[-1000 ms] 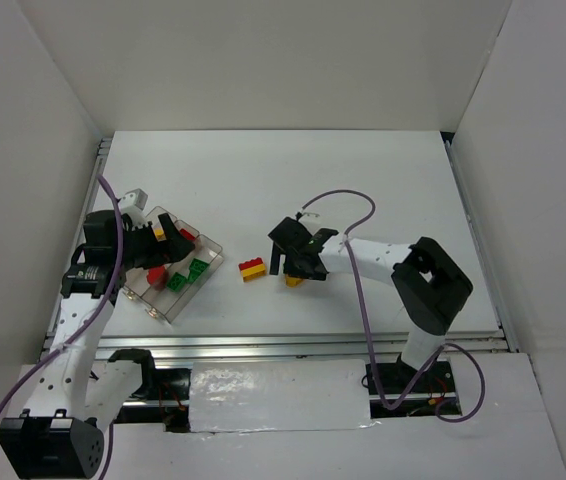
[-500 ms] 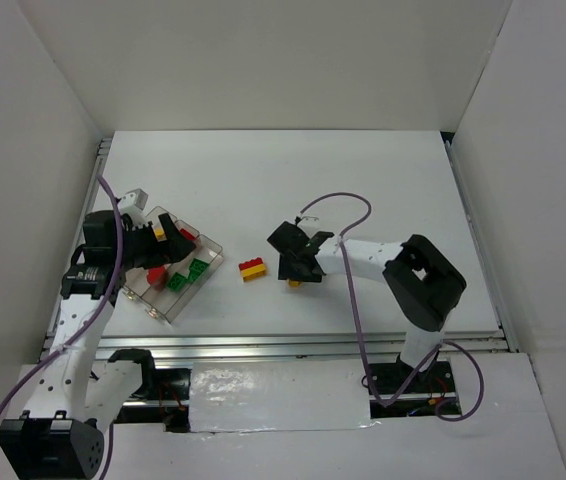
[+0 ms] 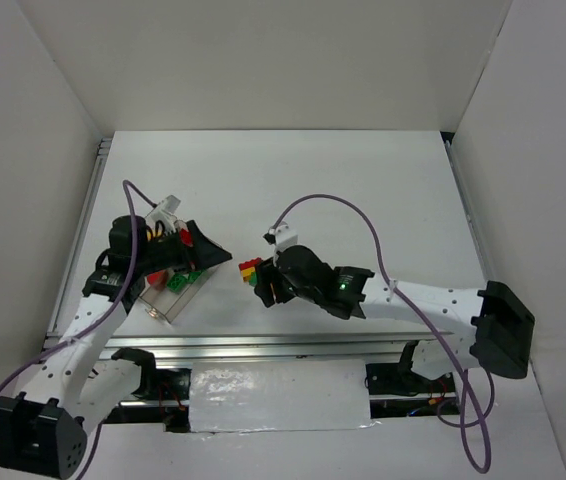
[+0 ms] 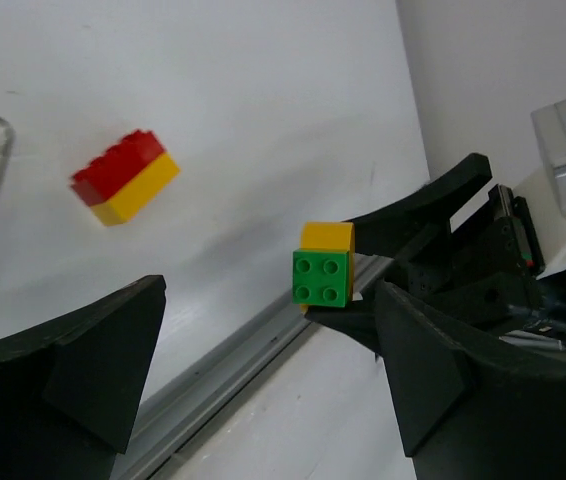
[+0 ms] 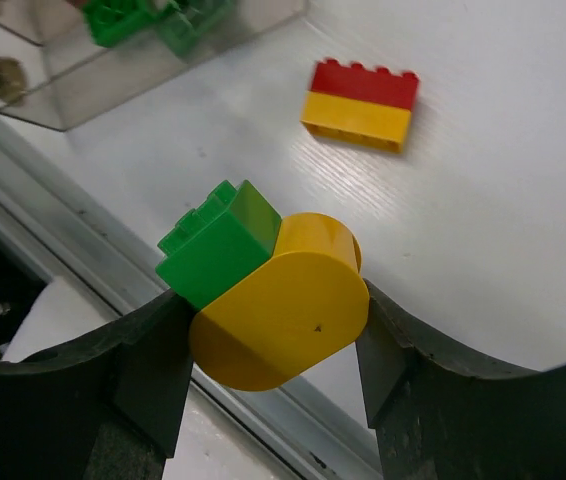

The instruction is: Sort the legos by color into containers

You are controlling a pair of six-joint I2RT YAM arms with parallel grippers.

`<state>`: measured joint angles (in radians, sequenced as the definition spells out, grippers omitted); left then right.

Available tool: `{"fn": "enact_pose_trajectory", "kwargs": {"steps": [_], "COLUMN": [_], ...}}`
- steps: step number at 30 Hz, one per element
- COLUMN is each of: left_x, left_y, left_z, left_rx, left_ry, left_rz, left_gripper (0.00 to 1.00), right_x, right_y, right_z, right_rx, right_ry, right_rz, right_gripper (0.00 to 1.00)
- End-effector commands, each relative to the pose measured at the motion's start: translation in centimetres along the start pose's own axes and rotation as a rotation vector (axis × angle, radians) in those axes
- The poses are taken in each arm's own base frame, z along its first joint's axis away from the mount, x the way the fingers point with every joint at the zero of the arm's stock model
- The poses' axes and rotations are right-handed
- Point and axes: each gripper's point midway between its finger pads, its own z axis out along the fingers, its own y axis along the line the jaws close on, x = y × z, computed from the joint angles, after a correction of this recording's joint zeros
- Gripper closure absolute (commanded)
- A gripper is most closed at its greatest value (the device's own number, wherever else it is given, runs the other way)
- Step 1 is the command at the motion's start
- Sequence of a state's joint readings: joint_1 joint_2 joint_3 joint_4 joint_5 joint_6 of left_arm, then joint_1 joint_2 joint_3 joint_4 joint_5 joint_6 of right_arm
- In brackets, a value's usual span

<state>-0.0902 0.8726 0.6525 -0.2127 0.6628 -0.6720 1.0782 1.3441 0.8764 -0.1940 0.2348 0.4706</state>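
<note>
I need to reach the green lego with my left gripper and grab it by its exposed sides. The rounded yellow lego (image 5: pixel 275 300) then stays free to separate for sorting.
My right gripper (image 3: pixel 264 287) is shut on a green lego joined to a rounded yellow lego (image 5: pixel 275 300) and holds the pair above the table near the front rail; it also shows in the left wrist view (image 4: pixel 323 268). A red-on-yellow lego stack (image 3: pixel 252 268) lies on the table just beyond it, and shows in both wrist views (image 5: pixel 360 103) (image 4: pixel 125 177). The clear tray (image 3: pixel 166 308) at the left holds green legos (image 3: pixel 185 279) and a red one (image 3: pixel 156 276). My left gripper (image 3: pixel 211 257) is open and empty over the tray's right edge.
The metal front rail (image 3: pixel 293 345) runs along the near table edge, right under my right gripper. White walls close off the left, back and right. A purple cable (image 3: pixel 338 205) arcs over the right arm.
My right arm has stretched out to the left and lifted the green-and-yellow pair off the table. My left gripper has swung right, from above the tray to its right edge.
</note>
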Motion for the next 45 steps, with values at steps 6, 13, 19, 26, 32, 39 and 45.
{"fn": "enact_pose_trajectory", "kwargs": {"steps": [6,13,19,26,32,39,45], "left_x": [1.5,3.5,4.7,5.4,4.5,3.2,4.5], "left_y": [-6.7,-7.9,-7.9,-7.2,-9.3,-12.3,-15.4], "left_z": [1.0,1.7,2.6,3.5,3.0,1.0,-1.0], "left_rx": [0.179,0.198,0.172,0.167,0.267,0.389,0.616], "left_ry": [0.035,0.066,0.099,0.120,0.086,0.024,0.069], "left_rz": [0.044,0.029,0.042,0.027,0.073,0.193,0.331], "left_gripper": [0.07,0.14,0.26,0.59,1.00,1.00,1.00], "right_x": [-5.2,-5.9,-6.4,-6.8,-5.7,-5.1,-6.6], "right_y": [4.1,4.9,4.4,4.8,5.4,5.3,6.2], "right_z": [-3.9,-4.8,-4.7,-5.5,-5.8,-7.8,-13.2], "right_rx": [-0.138,-0.147,-0.084,-0.105,-0.174,-0.312,-0.589], "right_ry": [-0.212,-0.232,-0.242,-0.261,-0.261,-0.254,-0.318], "right_rz": [-0.086,-0.094,-0.091,-0.089,-0.081,-0.023,0.012], "right_gripper": [1.00,1.00,1.00,1.00,0.30,0.00,0.00]}}
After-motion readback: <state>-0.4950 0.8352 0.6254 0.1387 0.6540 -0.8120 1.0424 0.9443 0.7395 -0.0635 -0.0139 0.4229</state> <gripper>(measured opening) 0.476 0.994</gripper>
